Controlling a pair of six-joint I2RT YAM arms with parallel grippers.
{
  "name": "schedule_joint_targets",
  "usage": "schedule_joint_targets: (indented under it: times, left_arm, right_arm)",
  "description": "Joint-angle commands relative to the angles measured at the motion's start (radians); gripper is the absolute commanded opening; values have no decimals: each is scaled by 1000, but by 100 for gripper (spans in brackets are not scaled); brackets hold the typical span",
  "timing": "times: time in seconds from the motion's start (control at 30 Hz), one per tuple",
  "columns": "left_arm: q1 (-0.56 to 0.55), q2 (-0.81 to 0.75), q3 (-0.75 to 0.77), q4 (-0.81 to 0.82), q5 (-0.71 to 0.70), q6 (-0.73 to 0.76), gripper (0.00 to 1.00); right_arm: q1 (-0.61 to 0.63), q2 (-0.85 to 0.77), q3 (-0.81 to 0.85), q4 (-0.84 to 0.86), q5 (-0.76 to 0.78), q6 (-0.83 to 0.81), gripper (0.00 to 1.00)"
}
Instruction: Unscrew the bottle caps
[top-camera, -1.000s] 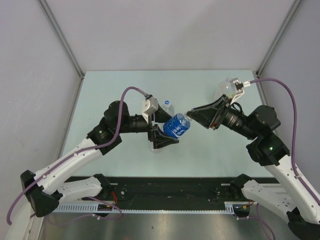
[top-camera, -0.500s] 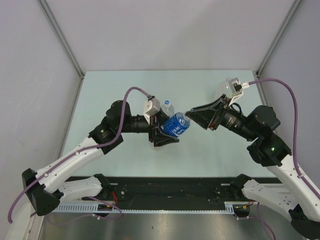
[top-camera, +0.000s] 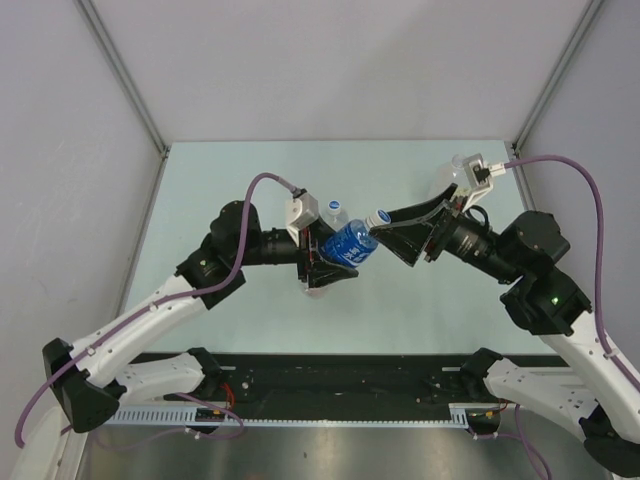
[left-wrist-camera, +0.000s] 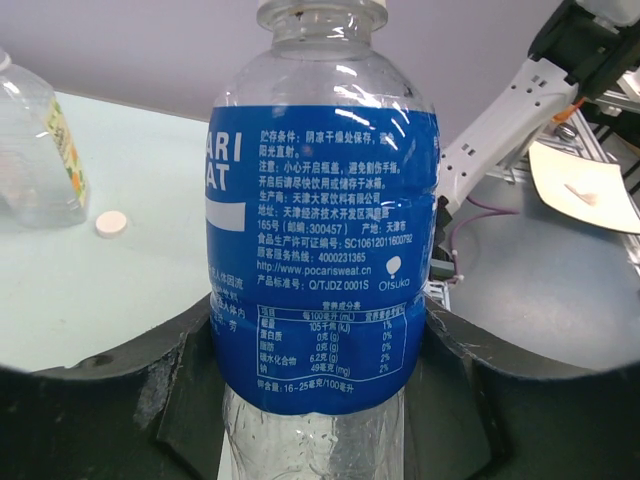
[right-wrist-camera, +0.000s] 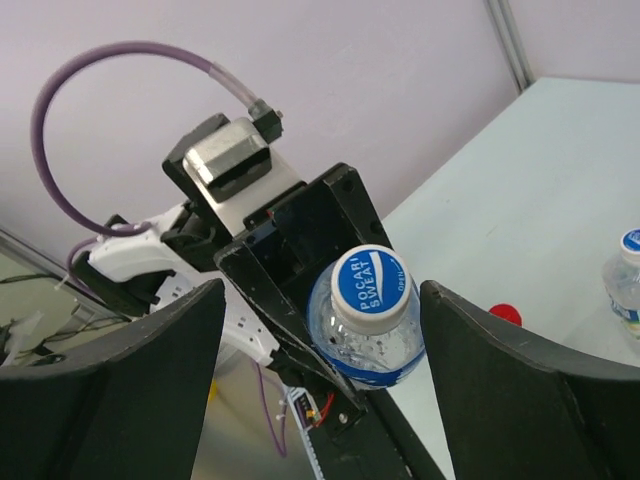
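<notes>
The blue-topped cap (top-camera: 380, 217) (right-wrist-camera: 370, 285) needs to be unscrewed, so my right gripper should next grab it by its opposite sides, which leaves the bottle's neck free.
A clear bottle with a blue label (left-wrist-camera: 320, 250) is clamped between the black fingers (left-wrist-camera: 150, 385) of my left gripper (left-wrist-camera: 320, 345), which is shut on its lower body. In the top view the bottle (top-camera: 347, 245) lies tilted above the table, neck toward the right, held by the left gripper (top-camera: 328, 264). Its blue-topped cap (right-wrist-camera: 370, 285) sits on the neck between the wide-apart jaws of my open right gripper (right-wrist-camera: 320, 300); neither jaw touches it. From above, the right gripper (top-camera: 384, 232) stands around the cap (top-camera: 380, 217).
A second small bottle with a blue cap (top-camera: 336, 212) stands just behind the left gripper. A red cap (right-wrist-camera: 505, 313) sits on another clear bottle on the table. A larger bottle with a yellowish label (left-wrist-camera: 35, 150) stands by a loose white cap (left-wrist-camera: 111, 223).
My left gripper has closed on the blue-labelled bottle. My right gripper has let go of the cap and opened, and now stands around it.
</notes>
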Motion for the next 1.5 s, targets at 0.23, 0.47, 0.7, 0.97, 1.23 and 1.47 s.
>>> schedule_joint_targets:
  times: [0.23, 0.47, 0.7, 0.97, 1.23, 1.47]
  left_arm:
    - [-79, -90, -29, 33, -433, 109, 0]
    - [-295, -88, -40, 57, -907, 289, 0]
    - [-397, -56, -49, 86, -1116, 347, 0]
    - [-430, -33, -50, 100, -1179, 369, 0]
    - [-443, -33, -52, 105, -1177, 373, 0]
    - [-452, -33, -57, 106, -1179, 379, 0]
  right_arm:
    - [77, -16, 100, -36, 349, 19, 82]
    - [142, 24, 100, -50, 511, 46, 77]
    - [160, 56, 100, -22, 540, 46, 72]
    - [186, 80, 100, -12, 555, 35, 61]
    - [191, 103, 100, -13, 552, 30, 59]
    - [191, 114, 100, -10, 568, 18, 54]
